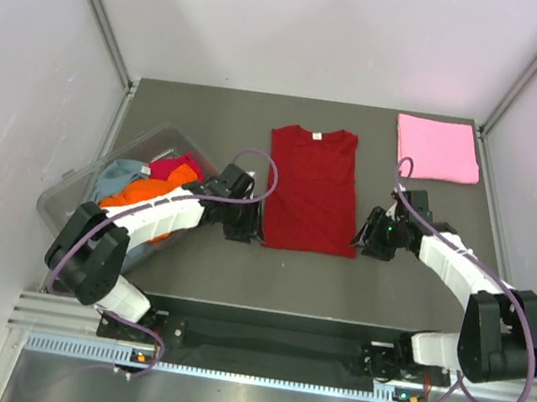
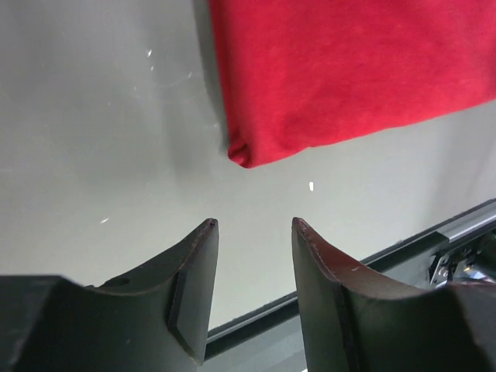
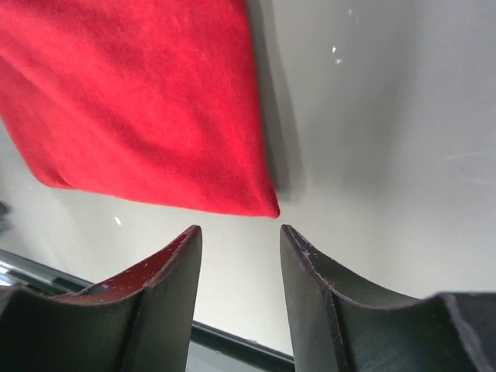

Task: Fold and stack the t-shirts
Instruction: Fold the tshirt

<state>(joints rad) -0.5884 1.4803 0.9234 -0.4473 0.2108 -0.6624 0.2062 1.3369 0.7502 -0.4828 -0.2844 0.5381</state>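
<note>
My left gripper should next pinch the dark red t-shirt by its tub-side near corner (image 1: 265, 244) (image 2: 245, 156) to fold the t-shirt's near end over toward the collar.
A dark red t-shirt (image 1: 311, 189) lies flat in the middle of the table, sides folded in, collar and white label at the far end. My left gripper (image 1: 247, 226) hovers by its near left corner (image 2: 242, 155), jaws open and empty (image 2: 254, 225). My right gripper (image 1: 362, 240) hovers by the near right corner (image 3: 267, 208), jaws open with nothing between them (image 3: 236, 229). A folded light pink t-shirt (image 1: 437, 149) rests at the far right corner. Orange, grey-blue and magenta t-shirts (image 1: 148, 193) lie heaped in the tub.
The clear plastic tub (image 1: 79, 183) stands at the left, under my left arm. The table's near edge and a metal rail (image 1: 271, 318) run just behind both grippers. Grey walls close off the left, right and far sides.
</note>
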